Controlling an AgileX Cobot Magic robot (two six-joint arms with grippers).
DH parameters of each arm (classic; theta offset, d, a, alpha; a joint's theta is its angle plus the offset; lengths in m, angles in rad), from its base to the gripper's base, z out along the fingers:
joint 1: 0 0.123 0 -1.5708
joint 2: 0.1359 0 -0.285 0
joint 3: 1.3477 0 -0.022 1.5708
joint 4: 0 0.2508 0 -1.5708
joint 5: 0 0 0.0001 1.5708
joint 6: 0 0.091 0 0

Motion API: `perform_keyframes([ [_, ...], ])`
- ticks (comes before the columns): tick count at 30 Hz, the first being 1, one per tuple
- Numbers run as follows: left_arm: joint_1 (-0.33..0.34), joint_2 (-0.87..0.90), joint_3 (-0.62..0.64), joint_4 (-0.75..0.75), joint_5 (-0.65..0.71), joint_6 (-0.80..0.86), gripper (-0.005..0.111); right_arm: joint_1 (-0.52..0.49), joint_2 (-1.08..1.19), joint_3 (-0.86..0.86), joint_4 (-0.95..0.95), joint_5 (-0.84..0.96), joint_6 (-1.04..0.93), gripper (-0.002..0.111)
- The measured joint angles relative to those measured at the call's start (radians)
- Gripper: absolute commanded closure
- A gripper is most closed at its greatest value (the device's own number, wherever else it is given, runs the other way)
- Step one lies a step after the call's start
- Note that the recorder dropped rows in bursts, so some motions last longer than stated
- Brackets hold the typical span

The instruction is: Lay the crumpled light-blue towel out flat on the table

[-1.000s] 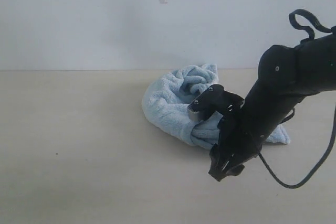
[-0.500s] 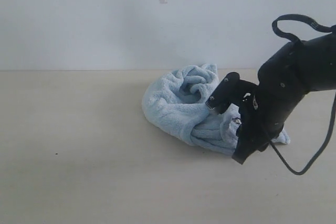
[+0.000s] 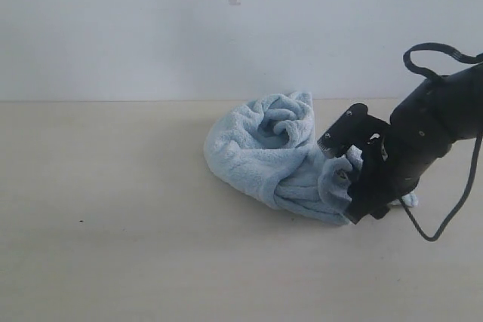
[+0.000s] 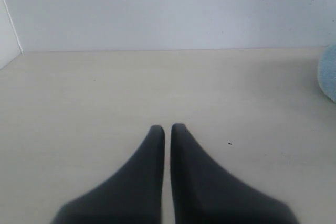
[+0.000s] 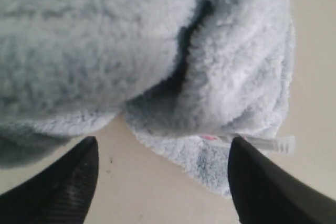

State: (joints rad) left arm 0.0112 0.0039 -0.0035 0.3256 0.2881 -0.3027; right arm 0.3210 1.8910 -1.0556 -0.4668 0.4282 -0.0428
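Note:
The light-blue towel [image 3: 260,148] needs to be spread flat on the tabletop, so my right gripper will next pick it up by its edge beside the white tag.
The crumpled light-blue towel [image 3: 260,148] lies in a heap on the beige table [image 3: 113,224], right of centre. My right gripper [image 3: 367,209] points down at the heap's near right edge. In the right wrist view the right gripper [image 5: 163,142] is open, its fingers wide apart just above the table [image 5: 157,198]. The fluffy towel [image 5: 131,51] lies right in front of the tips, with a small white tag [image 5: 262,141] by one finger. Nothing sits between the jaws. My left gripper [image 4: 167,128] is shut over bare table [image 4: 105,87], and only a sliver of the towel [image 4: 329,77] shows at that view's edge.
A grey-white wall [image 3: 151,28] rises behind the table's far edge. The right arm's black cable [image 3: 445,224] loops down beside the towel. The left arm is out of the exterior view.
My right arm has swung to the right and back, from the towel's front to its right end. Its jaws stand about as wide apart as before. The towel's right fold is more exposed.

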Motion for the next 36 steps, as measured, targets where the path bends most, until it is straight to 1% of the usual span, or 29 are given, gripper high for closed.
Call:
perform_keyframes([
  [8,0.000,0.000,0.000,0.000,0.000,0.000,0.103,-0.002,0.044,0.000,-0.013,-0.077,0.006,0.042],
  [10,0.000,0.000,0.000,0.000,0.000,0.000,0.103,-0.002,0.059,0.000,-0.018,-0.087,0.006,0.048],
  [13,0.000,0.000,0.000,0.000,0.000,0.000,0.103,-0.002,0.073,0.000,-0.032,-0.098,0.008,0.068],
  [15,0.000,0.000,0.000,0.000,0.000,0.000,0.103,-0.002,0.074,0.000,-0.037,-0.100,0.011,0.086],
  [17,0.000,0.000,0.000,0.000,0.000,0.000,0.103,-0.003,0.074,0.000,-0.041,-0.102,0.016,0.102],
  [18,0.000,0.000,0.000,0.000,0.000,0.000,0.103,-0.003,0.074,0.000,-0.041,-0.100,0.019,0.108],
  [21,0.000,0.000,0.000,0.000,0.000,0.000,0.103,-0.003,0.074,0.000,-0.053,-0.094,0.056,0.108],
  [23,0.000,0.000,0.000,0.000,0.000,0.000,0.103,-0.003,0.074,0.000,-0.100,-0.084,0.116,0.108],
  [28,0.000,0.000,0.000,0.000,0.000,0.000,0.103,-0.003,0.074,0.000,-0.290,0.005,0.369,0.108],
  [31,0.000,0.000,0.000,0.000,0.000,0.000,0.103,-0.003,0.038,0.000,-0.342,0.082,0.461,0.108],
  [34,0.000,0.000,0.000,0.000,0.000,0.000,0.103,-0.003,-0.042,0.000,-0.333,0.145,0.481,0.108],
  [36,0.000,0.000,0.000,0.000,0.000,0.000,0.103,-0.003,-0.121,0.000,-0.305,0.179,0.453,0.108],
])
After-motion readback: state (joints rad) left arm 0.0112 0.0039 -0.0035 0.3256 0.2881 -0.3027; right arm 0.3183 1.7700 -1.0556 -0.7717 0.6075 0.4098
